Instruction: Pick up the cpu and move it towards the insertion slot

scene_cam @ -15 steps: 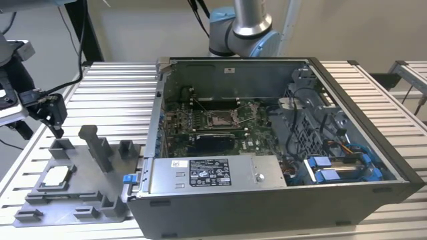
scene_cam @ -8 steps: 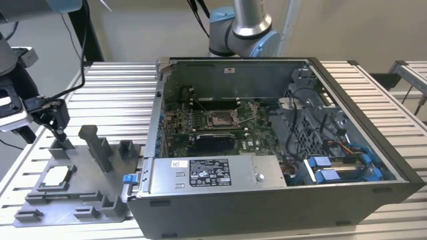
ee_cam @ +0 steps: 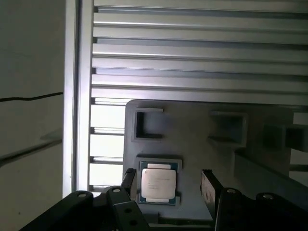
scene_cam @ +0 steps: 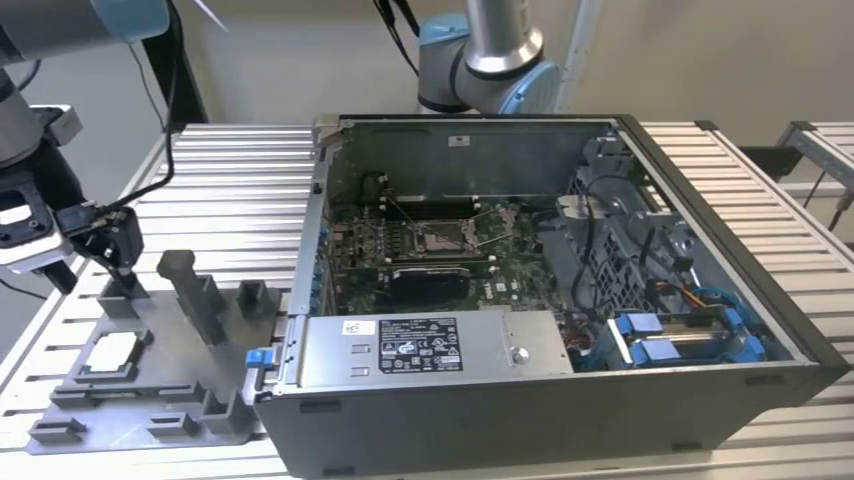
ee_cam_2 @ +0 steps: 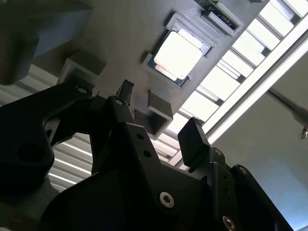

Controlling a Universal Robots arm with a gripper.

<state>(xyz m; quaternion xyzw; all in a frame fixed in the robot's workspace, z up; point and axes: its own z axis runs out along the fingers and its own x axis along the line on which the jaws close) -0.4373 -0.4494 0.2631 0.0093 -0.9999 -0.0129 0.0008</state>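
Note:
I will next pick up the cpu with my gripper by its bare side edges, midway between the grey brackets, because they wrap both ends of the cpu [scene_cam: 114,349].
The cpu [scene_cam: 114,349] is a small pale silvery square lying flat in a recess of the grey fixture plate [scene_cam: 160,405], at the exterior view's left. My gripper [scene_cam: 94,270] hangs open above the plate, a little behind the cpu, and holds nothing. In the first wrist view the cpu [ee_cam: 158,185] lies below and between the two black fingers of the gripper [ee_cam: 168,175]. The second wrist view shows the cpu [ee_cam_2: 178,55] beyond the open gripper [ee_cam_2: 159,107]. The insertion slot [scene_cam: 447,238], a shiny metal-framed socket, sits on the motherboard inside the open computer case [scene_cam: 694,390].
Grey upright posts [scene_cam: 194,295] rise from the fixture plate between my gripper and the case. A silver power-supply box [scene_cam: 420,350] fills the case's near side, with blue cables [scene_cam: 681,335] at the right. Another arm's base [scene_cam: 487,60] stands behind the case. The slatted aluminium table [scene_cam: 240,190] carries everything.

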